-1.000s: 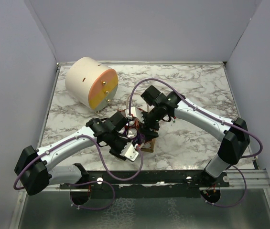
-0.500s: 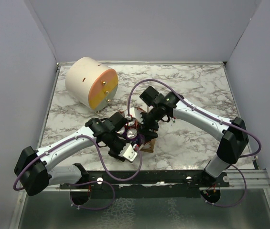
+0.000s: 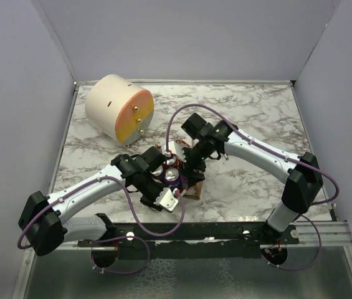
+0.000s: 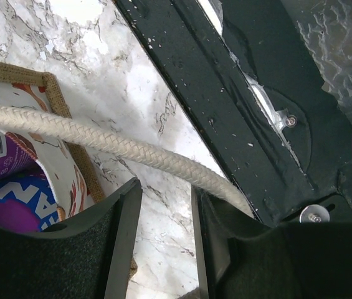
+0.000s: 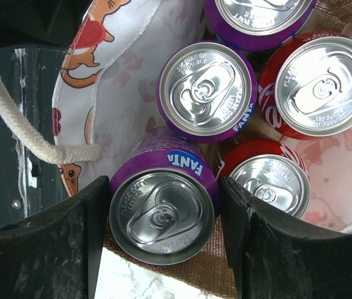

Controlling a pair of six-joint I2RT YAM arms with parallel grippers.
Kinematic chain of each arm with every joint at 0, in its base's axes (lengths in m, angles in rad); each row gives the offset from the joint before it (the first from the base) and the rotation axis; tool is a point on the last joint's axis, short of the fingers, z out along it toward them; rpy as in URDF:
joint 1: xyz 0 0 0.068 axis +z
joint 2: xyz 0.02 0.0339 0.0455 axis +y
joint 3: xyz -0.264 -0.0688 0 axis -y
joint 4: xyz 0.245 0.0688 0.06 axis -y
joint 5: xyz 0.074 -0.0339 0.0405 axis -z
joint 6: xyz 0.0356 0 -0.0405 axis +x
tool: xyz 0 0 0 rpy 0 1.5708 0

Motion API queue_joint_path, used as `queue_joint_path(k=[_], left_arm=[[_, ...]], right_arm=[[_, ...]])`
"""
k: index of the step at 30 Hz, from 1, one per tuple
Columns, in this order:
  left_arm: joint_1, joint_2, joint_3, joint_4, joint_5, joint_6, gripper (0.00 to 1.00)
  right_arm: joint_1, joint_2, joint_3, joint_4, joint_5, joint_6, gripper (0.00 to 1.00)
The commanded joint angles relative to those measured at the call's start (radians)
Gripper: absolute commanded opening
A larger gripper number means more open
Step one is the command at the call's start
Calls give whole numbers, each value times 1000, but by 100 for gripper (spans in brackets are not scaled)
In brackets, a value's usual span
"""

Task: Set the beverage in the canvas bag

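Observation:
My right gripper should open now, since the can's lower end is inside the bag's near rim beside the other cans and the can would land in the bag.
The canvas bag [image 3: 191,189] stands between both arms near the table's front; its tan weave and printed white lining [image 5: 126,56] show in the right wrist view. My right gripper [image 5: 163,215] is shut on a purple Fanta can [image 5: 163,180], upright over the bag's near rim. Several cans stand inside, among them a purple one [image 5: 207,90] and two red ones [image 5: 319,84]. My left gripper [image 4: 165,190] is at the bag's side, jaws slightly apart with only bare table between them. The cream rope handle [image 4: 101,140] runs across the fingertips and behind one finger.
A large cream-and-orange cylinder [image 3: 118,107] lies at the back left of the marble table [image 3: 256,118]. The black mounting rail [image 4: 244,112] runs along the table's near edge, close to the left gripper. Grey walls enclose the table on three sides.
My right arm has shifted slightly left with the purple can, closer over the bag. The left arm has edged a little as well; the bag stays in place.

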Motion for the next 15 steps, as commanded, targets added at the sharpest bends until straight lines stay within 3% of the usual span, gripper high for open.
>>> queue_joint_path(k=[1,15], left_arm=[[-14,2,58,84,44,-8,40],[-10,-12,31,90,33,4,39]], right_arm=[[82,44,-38,49,-71,-16,58],[77,-10,-72,118,-50,6,78]])
